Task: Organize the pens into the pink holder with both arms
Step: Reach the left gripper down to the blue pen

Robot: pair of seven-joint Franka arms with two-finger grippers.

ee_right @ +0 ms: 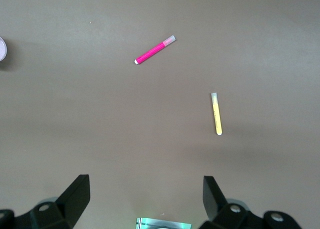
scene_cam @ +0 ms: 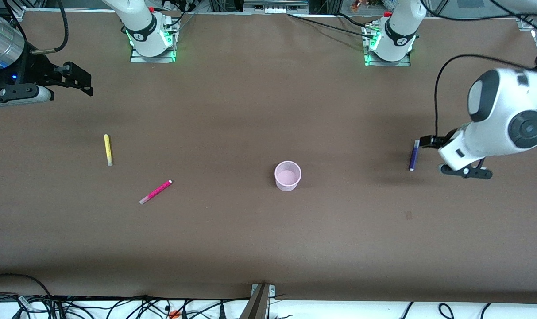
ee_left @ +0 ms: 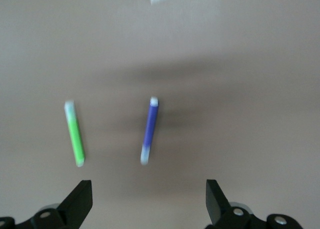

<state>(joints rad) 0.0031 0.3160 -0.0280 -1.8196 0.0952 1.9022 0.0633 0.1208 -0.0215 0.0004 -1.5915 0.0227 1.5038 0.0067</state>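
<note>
I will next grab the dark purple pen by its purple body (scene_cam: 414, 155) with my left gripper, to put the pen into the pink holder (scene_cam: 287, 175).
The pink holder (scene_cam: 287, 175) stands upright mid-table. The yellow pen (scene_cam: 108, 149) and the magenta-pink pen (scene_cam: 155, 192) lie toward the right arm's end. They also show in the right wrist view, yellow (ee_right: 216, 114) and magenta-pink (ee_right: 155, 49). The dark purple pen (scene_cam: 414, 155) lies toward the left arm's end. My left gripper (scene_cam: 432, 142) hangs open and empty just beside it. The left wrist view (ee_left: 149, 204) shows the purple pen (ee_left: 149, 131) and the green pen (ee_left: 74, 134) side by side; the arm hides the green pen in the front view. My right gripper (scene_cam: 84, 84), also seen in its wrist view (ee_right: 145, 201), is open and empty above the table.
The two arm bases (scene_cam: 152, 42) (scene_cam: 388, 46) stand along the table edge farthest from the front camera. A metal bracket (scene_cam: 261, 299) and loose cables sit at the nearest edge. The holder's rim just shows in the right wrist view (ee_right: 2, 49).
</note>
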